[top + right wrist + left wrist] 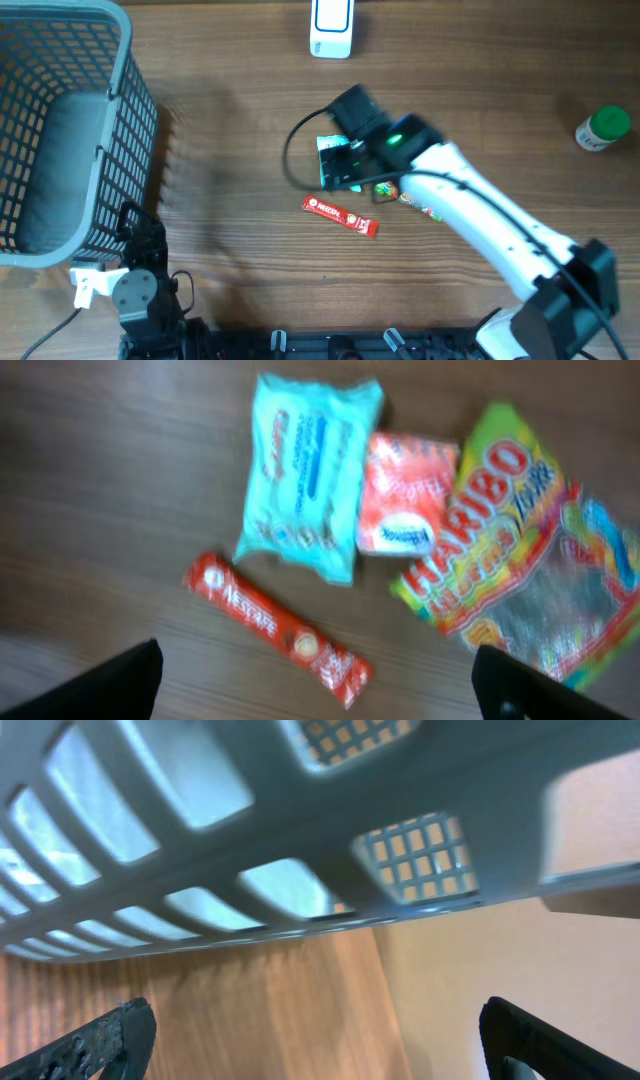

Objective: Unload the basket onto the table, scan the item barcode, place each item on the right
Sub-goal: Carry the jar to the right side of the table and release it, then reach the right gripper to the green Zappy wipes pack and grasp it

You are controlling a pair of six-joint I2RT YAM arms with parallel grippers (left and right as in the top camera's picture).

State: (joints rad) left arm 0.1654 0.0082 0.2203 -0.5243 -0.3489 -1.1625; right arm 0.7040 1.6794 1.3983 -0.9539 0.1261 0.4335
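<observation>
I should next grab the light blue packet [305,475] with my right gripper by its two long edges, around the middle. Its broad sides will then stay uncovered to scan the barcode.
Three packets lie together mid-table: a light blue packet [305,475], a small pink packet [405,505] and a Haribo sweets bag [520,560]. In front of them is a red Nescafe stick [275,628], also in the overhead view [340,215]. No barcode shows on any of them. My right gripper [315,660] hangs open above the packets, holding nothing; in the overhead view the right arm [470,205] covers most of them. My left gripper [315,1025] is open and empty beside the basket, at the table's front left [140,240].
A grey mesh basket [120,120] fills the left side, and its wall [300,830] is close in front of the left wrist. A white device [331,28] stands at the back edge. A green-capped bottle [603,128] is at the far right.
</observation>
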